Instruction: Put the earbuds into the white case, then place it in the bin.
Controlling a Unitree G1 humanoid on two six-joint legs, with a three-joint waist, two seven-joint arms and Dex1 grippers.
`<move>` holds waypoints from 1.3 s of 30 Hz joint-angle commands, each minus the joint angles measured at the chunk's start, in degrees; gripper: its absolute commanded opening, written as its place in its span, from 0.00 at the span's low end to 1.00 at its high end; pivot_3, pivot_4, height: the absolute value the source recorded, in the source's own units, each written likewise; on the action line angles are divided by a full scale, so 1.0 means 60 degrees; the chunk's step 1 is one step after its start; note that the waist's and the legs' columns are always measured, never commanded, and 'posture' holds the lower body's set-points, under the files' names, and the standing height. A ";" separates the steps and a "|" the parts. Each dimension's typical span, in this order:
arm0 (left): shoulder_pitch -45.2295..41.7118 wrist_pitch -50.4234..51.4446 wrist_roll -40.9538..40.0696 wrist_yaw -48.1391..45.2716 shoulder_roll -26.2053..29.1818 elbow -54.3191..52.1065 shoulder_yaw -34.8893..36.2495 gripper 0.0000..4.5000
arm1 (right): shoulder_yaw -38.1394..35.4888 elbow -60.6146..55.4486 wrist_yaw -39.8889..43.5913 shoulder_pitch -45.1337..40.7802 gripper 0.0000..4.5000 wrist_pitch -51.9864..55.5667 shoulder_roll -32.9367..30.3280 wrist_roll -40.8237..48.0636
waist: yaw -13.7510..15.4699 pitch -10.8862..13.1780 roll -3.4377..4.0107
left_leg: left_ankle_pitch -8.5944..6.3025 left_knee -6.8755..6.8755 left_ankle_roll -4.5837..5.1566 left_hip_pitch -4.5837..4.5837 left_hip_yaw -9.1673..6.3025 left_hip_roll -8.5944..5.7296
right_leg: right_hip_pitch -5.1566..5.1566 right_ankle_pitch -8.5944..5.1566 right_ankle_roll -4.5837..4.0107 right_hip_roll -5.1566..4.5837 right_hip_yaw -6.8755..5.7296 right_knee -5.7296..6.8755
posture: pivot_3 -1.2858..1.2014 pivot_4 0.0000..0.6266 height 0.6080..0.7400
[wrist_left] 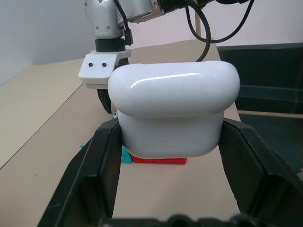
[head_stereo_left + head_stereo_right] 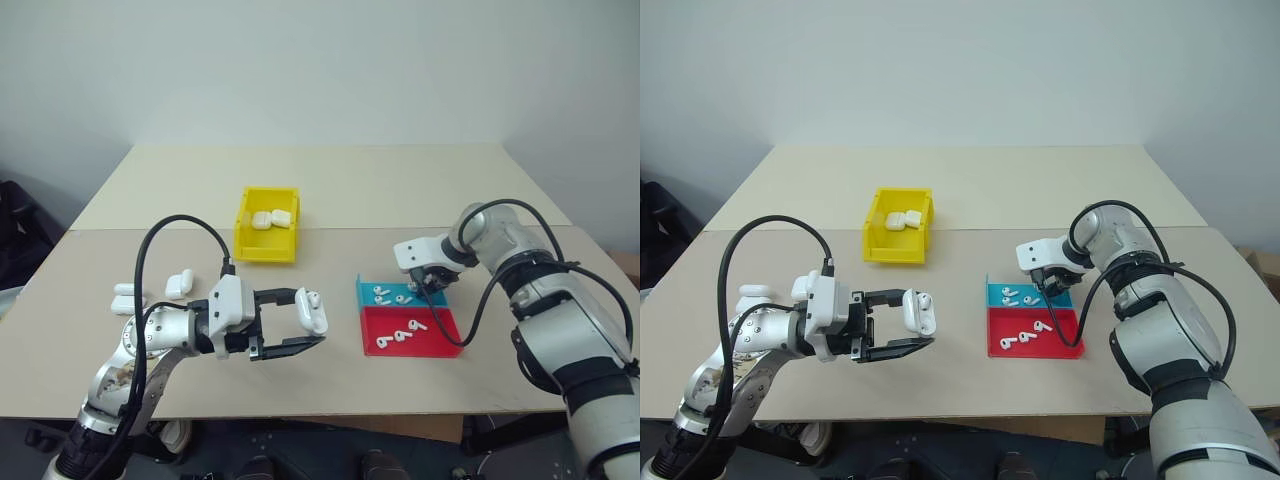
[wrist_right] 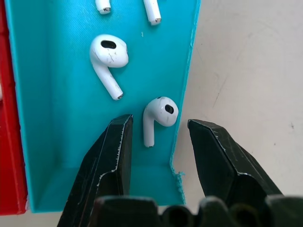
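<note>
My right fingers are beside the earbud's head over the blue tray (image 3: 142,172) and should close. Closing now would hold the earbud.
My left gripper (image 2: 301,320) is shut on a white case (image 2: 313,311), held level above the table's front left; the case (image 1: 175,113) sits between the two black fingers (image 1: 94,161). My right gripper (image 2: 430,288) points down over the right end of the blue tray (image 2: 366,288) and is open. One earbud (image 3: 159,115) lies between its fingers, right against the blue tray's wall (image 3: 187,80). More earbuds (image 3: 108,54) lie further along that tray. The yellow bin (image 2: 264,246) stands at mid-table with two cases (image 2: 270,220) inside.
A red tray (image 2: 442,337) with a few earbuds (image 2: 404,334) lies directly in front of the blue one. Spare white cases (image 2: 179,283) rest on the table at the left, near my left arm. The table's front edge runs just below both arms.
</note>
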 commanded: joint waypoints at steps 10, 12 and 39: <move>-0.0066 -0.0157 0.0019 0.0075 0.0041 -0.0411 0.0032 0.62 | -0.0289 0.0137 -0.0026 -0.0335 0.50 -0.0143 0.0088 -0.0096 | 0.0001 0.0000 0.0000 | 0.0000 0.0000 0.0000 0.0000 0.0000 0.0000 | 0.0000 0.0001 -0.0001 0.0000 0.0000 0.0001 | 0.52 0.24 1.00; -0.0055 -0.0139 0.0015 0.0090 0.0043 -0.0432 0.0034 0.62 | -0.0280 0.0098 0.0068 -0.0304 0.46 -0.0209 0.0045 -0.0095 | 0.0002 0.0000 0.0000 | 0.0000 0.0000 0.0000 0.0001 0.0000 0.0000 | 0.0001 0.0001 -0.0002 0.0000 0.0000 0.0001 | 0.52 0.24 1.00; -0.0112 -0.0125 -0.0025 0.0013 0.0044 -0.0339 0.0011 0.62 | -0.0347 -0.0064 0.0042 -0.0109 0.29 -0.0322 -0.0049 -0.0059 | 0.0002 0.0000 0.0000 | 0.0000 0.0000 0.0000 0.0002 0.0000 0.0000 | 0.0002 0.0002 -0.0003 0.0000 0.0000 0.0002 | 0.52 0.24 1.00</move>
